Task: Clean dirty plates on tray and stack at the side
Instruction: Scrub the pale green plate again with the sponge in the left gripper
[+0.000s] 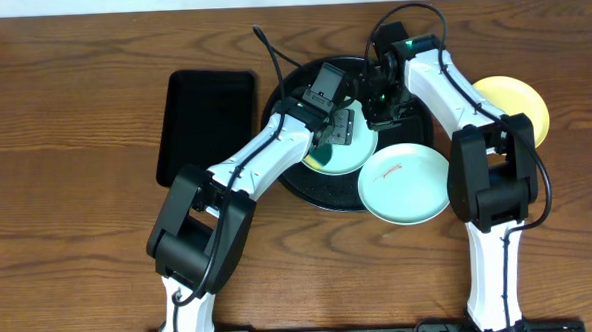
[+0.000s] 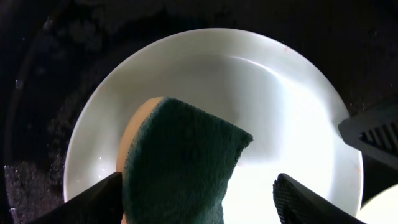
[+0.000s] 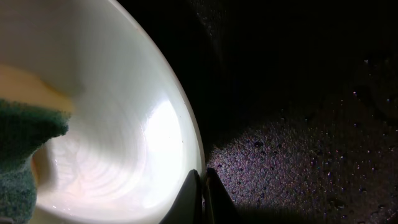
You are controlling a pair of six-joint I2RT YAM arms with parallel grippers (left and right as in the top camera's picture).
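My left gripper should next hold the sponge by its sides around its middle, so both ends stay free to clean plates.
A pale mint plate (image 1: 361, 149) lies on the round black tray (image 1: 312, 188). My left gripper (image 1: 337, 132) hangs over it, jaws wide around a green-and-yellow sponge (image 2: 180, 168) that rests on the plate (image 2: 261, 81). The sponge presses the left finger, while a gap shows by the right finger (image 2: 298, 199). My right gripper (image 3: 203, 179) is shut on that plate's rim (image 3: 186, 118), over the speckled tray (image 3: 298, 155). A second mint plate (image 1: 405, 183), marked with a red smear, overlaps the tray's front right edge. A pale yellow plate (image 1: 521, 101) sits on the table at right, partly behind the right arm.
A smaller rectangular black tray (image 1: 206, 125) lies on the wooden table left of the round tray. Cables run across the back of the round tray. Both arms reach in from the near edge and meet over the tray.
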